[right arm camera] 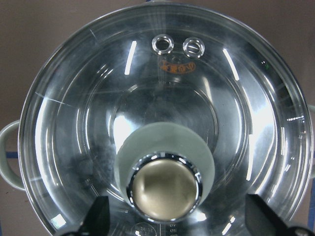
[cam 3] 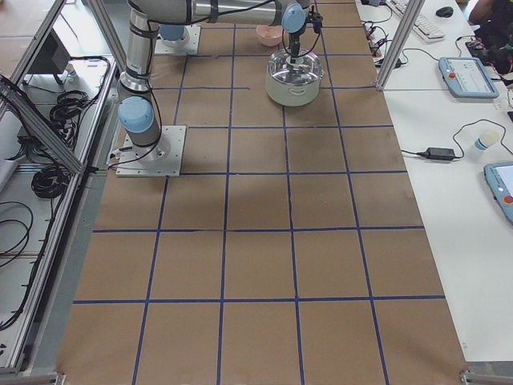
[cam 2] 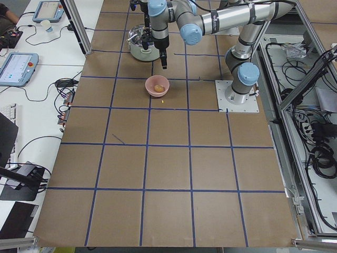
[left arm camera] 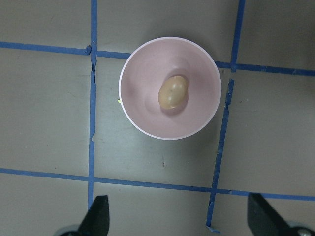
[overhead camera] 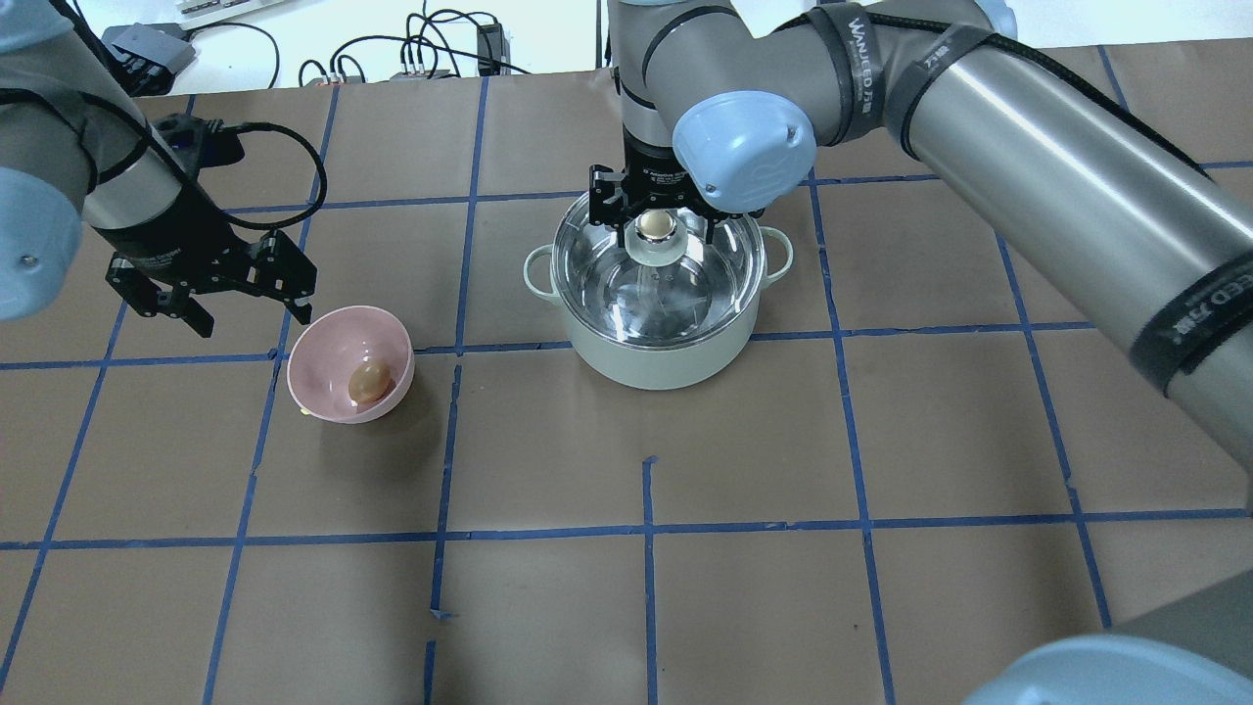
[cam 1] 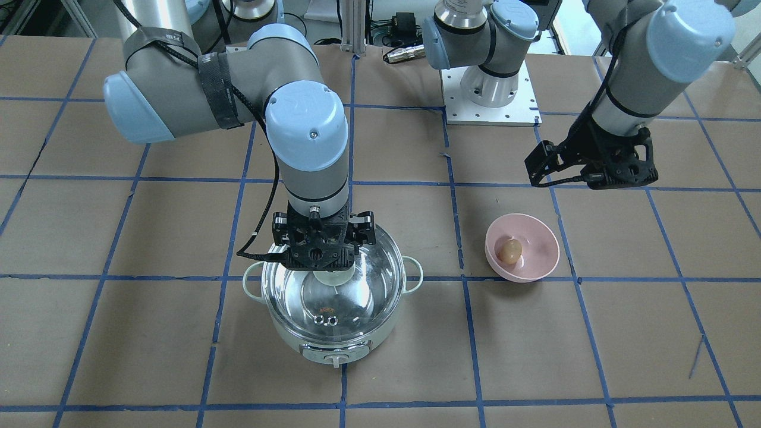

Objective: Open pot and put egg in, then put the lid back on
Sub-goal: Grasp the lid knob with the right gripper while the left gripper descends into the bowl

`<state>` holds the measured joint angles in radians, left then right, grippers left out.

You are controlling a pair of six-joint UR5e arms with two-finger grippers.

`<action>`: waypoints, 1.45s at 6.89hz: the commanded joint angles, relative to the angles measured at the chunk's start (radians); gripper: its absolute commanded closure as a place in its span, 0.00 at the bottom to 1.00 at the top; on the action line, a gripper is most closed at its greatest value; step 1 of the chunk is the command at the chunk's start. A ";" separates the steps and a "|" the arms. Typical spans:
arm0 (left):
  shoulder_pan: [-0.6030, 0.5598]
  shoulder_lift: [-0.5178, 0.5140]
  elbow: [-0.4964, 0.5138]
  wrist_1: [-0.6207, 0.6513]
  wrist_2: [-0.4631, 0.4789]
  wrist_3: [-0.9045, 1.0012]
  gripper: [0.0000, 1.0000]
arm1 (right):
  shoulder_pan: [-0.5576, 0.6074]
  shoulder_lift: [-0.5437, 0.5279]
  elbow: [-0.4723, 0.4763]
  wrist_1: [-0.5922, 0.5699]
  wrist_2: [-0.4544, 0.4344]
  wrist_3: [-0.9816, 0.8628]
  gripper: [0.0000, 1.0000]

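I should next use my right gripper to grab the narrow cream knob (right arm camera: pixel 165 189), because the glass lid is too wide for the fingers.
The mint-green pot (cam 1: pixel 333 340) stands on the table with the clear glass lid (cam 1: pixel 342 306) on it; it also shows in the overhead view (overhead camera: pixel 658 360). My right gripper (overhead camera: pixel 654 233) is open directly over the lid (right arm camera: pixel 167 98). Its fingertips (right arm camera: pixel 97 216) stand apart on either side of the cream knob (right arm camera: pixel 165 189), not touching it. The tan egg (overhead camera: pixel 369 381) lies in a pink bowl (overhead camera: pixel 323 397), also seen in the left wrist view (left arm camera: pixel 173 92). My left gripper (overhead camera: pixel 245 313) is open and empty, above and just beyond the bowl.
The pink bowl (cam 1: pixel 535 270) sits about one grid square from the pot, on the robot's left. The left arm's white base plate (cam 1: pixel 490 101) is behind it. Blue tape lines grid the brown table.
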<state>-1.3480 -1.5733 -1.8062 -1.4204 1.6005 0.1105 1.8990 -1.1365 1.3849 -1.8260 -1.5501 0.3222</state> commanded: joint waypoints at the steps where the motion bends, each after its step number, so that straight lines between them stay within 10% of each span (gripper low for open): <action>1: 0.003 -0.039 -0.109 0.182 0.001 0.003 0.00 | 0.000 0.006 0.005 -0.035 0.004 0.008 0.05; 5: 0.000 -0.068 -0.216 0.376 -0.004 -0.041 0.00 | 0.008 0.023 0.005 -0.065 -0.004 0.003 0.16; 10: -0.002 -0.134 -0.297 0.590 -0.057 -0.112 0.00 | 0.008 0.018 0.005 -0.076 -0.007 -0.020 0.92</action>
<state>-1.3501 -1.6693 -2.0936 -0.8967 1.5636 -0.0023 1.9067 -1.1163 1.3897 -1.9013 -1.5557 0.3075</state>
